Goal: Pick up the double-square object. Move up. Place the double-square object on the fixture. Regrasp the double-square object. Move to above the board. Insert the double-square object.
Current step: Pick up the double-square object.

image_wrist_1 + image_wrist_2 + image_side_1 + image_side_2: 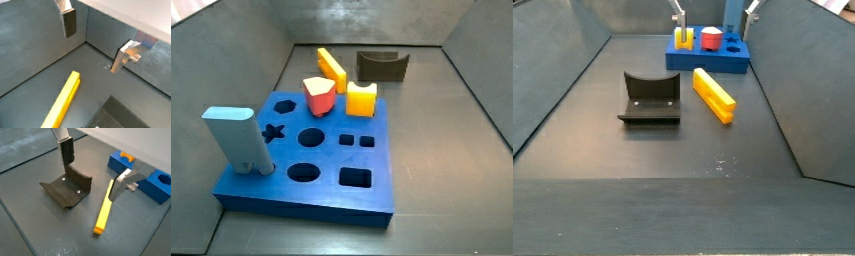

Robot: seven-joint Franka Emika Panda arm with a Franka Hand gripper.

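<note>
The double-square object needs to go on the fixture (381,68) for regrasping. My gripper needs to grab the object by its long sides next.
The double-square object (715,95) is a long slim orange-yellow block lying flat on the floor, between the fixture (649,98) and the board (710,55). It also shows in both wrist views (63,102) (105,210) and in a side view (331,65). My gripper (93,170) is open and empty, held above the floor over the block and the fixture (67,190). In a side view only its fingertips (680,12) show, at the top edge. One finger (69,22) hangs near the grey wall. The board (305,160) is a thick blue slab with shaped holes.
On the board stand a tall pale-blue block (238,140), a red peg (318,97) and a stubby yellow-orange block (362,98). Grey walls (567,80) enclose the floor on all sides. The fixture (381,66) stands near the far wall.
</note>
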